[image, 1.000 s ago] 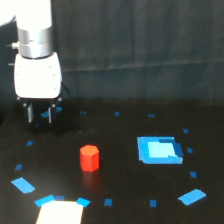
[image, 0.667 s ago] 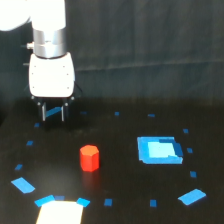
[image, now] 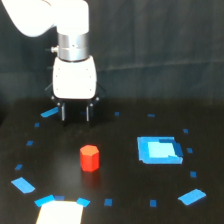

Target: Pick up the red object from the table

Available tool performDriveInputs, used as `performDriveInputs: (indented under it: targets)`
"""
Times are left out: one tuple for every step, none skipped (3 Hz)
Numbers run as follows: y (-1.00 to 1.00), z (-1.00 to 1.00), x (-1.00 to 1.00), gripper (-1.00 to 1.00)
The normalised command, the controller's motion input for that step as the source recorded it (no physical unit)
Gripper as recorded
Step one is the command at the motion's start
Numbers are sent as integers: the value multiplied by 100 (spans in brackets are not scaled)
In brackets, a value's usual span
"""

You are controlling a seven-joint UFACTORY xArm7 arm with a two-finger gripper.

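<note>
The red hexagonal block should be picked up from the table next, so my gripper will grab it by its upright sides.
The red object (image: pixel 90 158), a small red-orange hexagonal block, stands upright on the black table (image: pixel 120 185), left of the middle. My gripper (image: pixel 75 113) hangs from the white arm behind the block and slightly toward the exterior view's left. Its two dark fingers point down, spread apart, with nothing between them. The gripper is open and does not touch the block.
A larger blue square patch (image: pixel 158 149) lies at the exterior view's right of the block. Small blue tape marks ring the table. A white patch (image: pixel 59 213) sits at the front edge. A dark curtain hangs behind.
The arm and gripper have moved toward the exterior view's right, from the far left to just behind the red block. The block has not moved.
</note>
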Motion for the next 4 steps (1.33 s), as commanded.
performDriveInputs:
  targets:
    - [-100,-24,-12,96]
    - [-100,0,1,100]
    - [-99,7,16,78]
    - [-98,-39,54,92]
